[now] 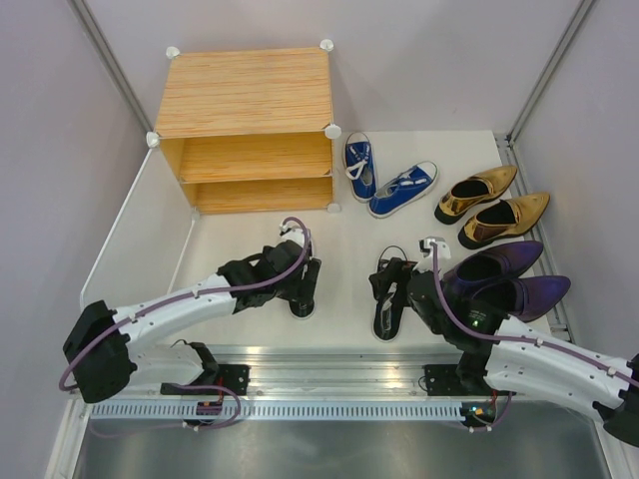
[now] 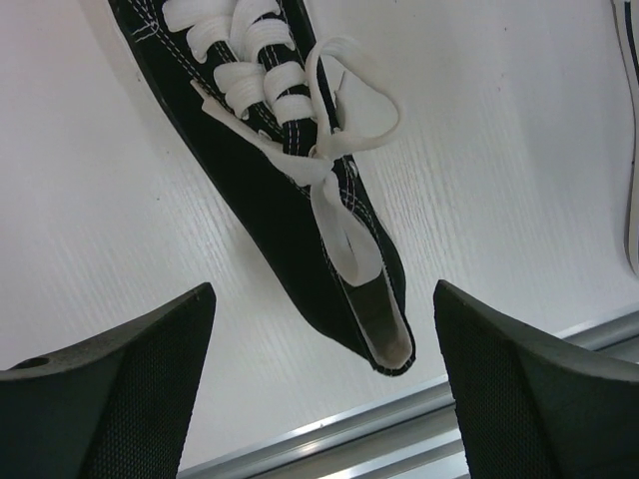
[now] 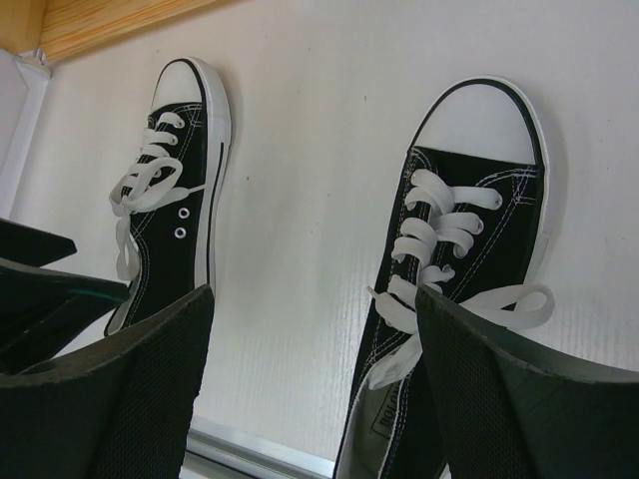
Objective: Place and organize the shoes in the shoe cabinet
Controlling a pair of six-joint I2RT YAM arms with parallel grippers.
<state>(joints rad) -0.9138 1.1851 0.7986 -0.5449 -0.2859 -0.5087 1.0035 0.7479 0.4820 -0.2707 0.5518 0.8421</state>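
The black sneaker's tongue behind its laces is the part my left gripper will grab next, so the toe stays free to enter the cabinet (image 1: 245, 130).
The light wood shoe cabinet (image 1: 245, 130) stands at the back left with two open shelves. One black sneaker (image 1: 303, 296) lies under my left gripper (image 1: 300, 277), which is open; in the left wrist view the sneaker's heel (image 2: 374, 319) lies between the spread fingers (image 2: 130, 399), untouched. The other black sneaker (image 1: 387, 299) lies by my open right gripper (image 1: 404, 284). The right wrist view shows both black sneakers (image 3: 175, 200) (image 3: 459, 249), with the right finger (image 3: 519, 399) over the nearer one's heel. Blue sneakers (image 1: 402, 188), gold heels (image 1: 477, 193) and purple heels (image 1: 504, 264) lie at the right.
A pale white panel (image 1: 135, 225) stands open to the left of the cabinet. A metal rail (image 1: 319, 374) runs along the near edge, close in front of both black sneakers. Grey walls close in on the left, back and right.
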